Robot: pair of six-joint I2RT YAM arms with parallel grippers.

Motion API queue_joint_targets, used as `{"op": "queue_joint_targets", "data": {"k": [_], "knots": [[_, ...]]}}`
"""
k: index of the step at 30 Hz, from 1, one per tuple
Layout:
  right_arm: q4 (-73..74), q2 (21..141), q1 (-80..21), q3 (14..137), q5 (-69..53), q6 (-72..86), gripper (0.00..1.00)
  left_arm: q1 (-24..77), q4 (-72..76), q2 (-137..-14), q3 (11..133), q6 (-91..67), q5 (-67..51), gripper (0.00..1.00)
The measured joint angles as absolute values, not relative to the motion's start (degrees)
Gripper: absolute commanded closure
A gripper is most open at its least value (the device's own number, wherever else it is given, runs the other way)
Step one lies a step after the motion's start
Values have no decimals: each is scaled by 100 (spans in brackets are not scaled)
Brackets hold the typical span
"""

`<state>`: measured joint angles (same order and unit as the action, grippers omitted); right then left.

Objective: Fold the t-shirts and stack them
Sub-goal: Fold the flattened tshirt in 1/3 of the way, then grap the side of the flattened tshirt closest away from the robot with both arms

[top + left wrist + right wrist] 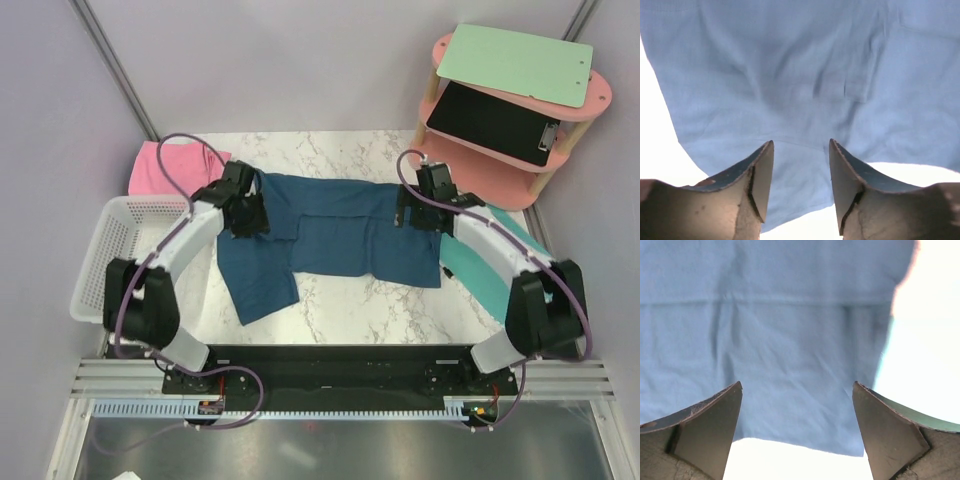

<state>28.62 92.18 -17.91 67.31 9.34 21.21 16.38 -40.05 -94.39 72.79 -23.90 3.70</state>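
I should use my right gripper next to pick up the dark teal-blue t-shirt (340,240) by its near corner (432,279) beside the turquoise mat. Then I can fold the t-shirt's near edge outward, away from my base.
The dark teal-blue t-shirt (340,240) lies partly folded across the middle of the marble table, one part trailing toward the front left. The light pink t-shirt (165,168) lies bunched at the back left. My left gripper (250,215) is open over the blue shirt's left end; in the left wrist view the cloth (800,75) fills the space beyond the open fingers (762,175). My right gripper (410,212) is open over the shirt's right end; the right wrist view shows the cloth's edge (800,440) between the wide-open fingers (715,425).
A white mesh basket (105,250) stands at the left edge. A turquoise mat (490,275) lies under the right arm. A pink three-tier shelf (510,100) with a green clipboard (515,62) and a black clipboard (495,122) stands at the back right.
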Motion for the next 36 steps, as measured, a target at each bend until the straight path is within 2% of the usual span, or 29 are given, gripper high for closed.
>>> {"op": "queue_joint_targets", "data": {"k": [4,7,8,10,15,17,21,22,25,26,28,36], "knots": [[2873,8079,-1330,5787,749,2309,7,1643,-3771,-8302,6158,-2692,252,42],[2934,7819,-810,5186,563,2460,11,1643,-3723,-7940,5513,-2954,235,40],[2958,7808,-698,5030,523,2499,12,1643,-3726,-7854,5325,-3050,235,34],[3046,7804,-582,4654,425,2600,17,1643,-3756,-7721,5030,-3199,235,10],[3175,7806,-596,4049,213,2827,18,1643,-3760,-7467,4615,-3505,250,7],[3183,7804,-596,3942,172,2873,22,1640,-3754,-7411,4512,-3544,252,7],[3028,7769,-596,3892,102,2936,41,1643,-3754,-7382,4388,-3581,272,8],[2987,7767,-596,3874,89,2958,56,1643,-3756,-7382,4368,-3583,287,8],[2746,7789,-596,3802,-5,3020,89,1643,-3752,-7380,4338,-3594,294,11],[2652,7813,-596,3776,-30,3050,95,1643,-3743,-7365,4309,-3610,296,11],[2493,7881,-593,3763,-95,3103,100,1643,-3758,-7306,4248,-3649,311,12],[2276,7708,-561,3597,10,3223,100,1619,-3931,-6794,4066,-3811,532,15]]}}
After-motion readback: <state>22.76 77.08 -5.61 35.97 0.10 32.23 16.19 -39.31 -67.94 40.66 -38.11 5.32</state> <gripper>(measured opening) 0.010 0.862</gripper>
